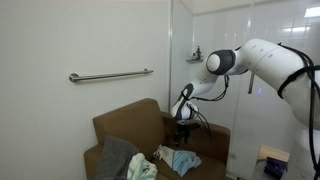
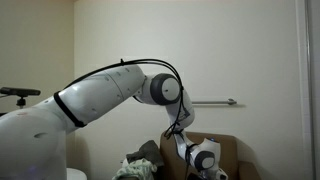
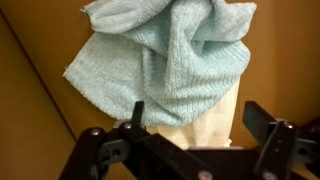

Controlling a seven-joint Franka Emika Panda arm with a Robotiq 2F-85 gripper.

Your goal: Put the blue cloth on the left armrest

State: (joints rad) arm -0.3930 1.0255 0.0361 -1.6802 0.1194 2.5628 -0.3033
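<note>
I should come down toward the folds of the light blue cloth before I close on them, because in the wrist view both my fingers stop short, with white cloth (image 3: 208, 125) between them.
The blue cloth (image 1: 184, 158) lies crumpled on the seat of a brown armchair (image 1: 130, 122), near the chair's right side in this view. In the wrist view the light blue knit cloth (image 3: 165, 55) fills the upper middle, and it lies partly over a white cloth (image 3: 208, 125). My gripper (image 1: 182, 131) hangs just above the blue cloth. In the wrist view my gripper (image 3: 198, 125) is open, with one finger on each side of the cloths and nothing held. The armrest at the left of the chair (image 1: 92, 158) has a grey cloth draped over it.
A grey cloth (image 1: 115, 155) lies over the left armrest, and a pale green-white cloth (image 1: 143, 167) lies on the seat beside the blue one. A metal grab bar (image 1: 110, 75) is on the wall above the chair. A glass partition (image 1: 200, 40) stands behind the arm.
</note>
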